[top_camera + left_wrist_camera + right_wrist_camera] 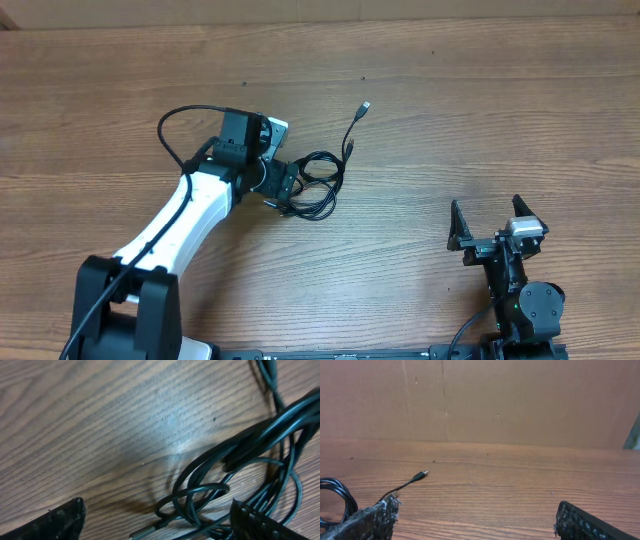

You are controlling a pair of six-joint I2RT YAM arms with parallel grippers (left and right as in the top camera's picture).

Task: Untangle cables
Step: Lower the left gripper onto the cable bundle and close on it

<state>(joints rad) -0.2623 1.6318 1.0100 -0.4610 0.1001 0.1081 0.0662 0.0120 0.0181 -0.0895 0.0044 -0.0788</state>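
Observation:
I need to untangle the bundle, so my left gripper needs to grab the outer loop near the grey plug tip next, which will give me a hold on the bundle.
The cables are thin black cords in a tangled bundle at the table's middle. Two loose ends run up and right to small plug tips. My left gripper is open, low over the bundle's left side. In the left wrist view the looped cords lie between and ahead of its jaws, and a grey plug tip lies between them. My right gripper is open and empty, far to the right. The right wrist view shows a cord end with its plug and a loop at the left.
The wooden table carries only the cables. A cardboard wall stands along the far edge. The left arm's white link stretches from the front left toward the bundle, with its own thicker black wire arching above it.

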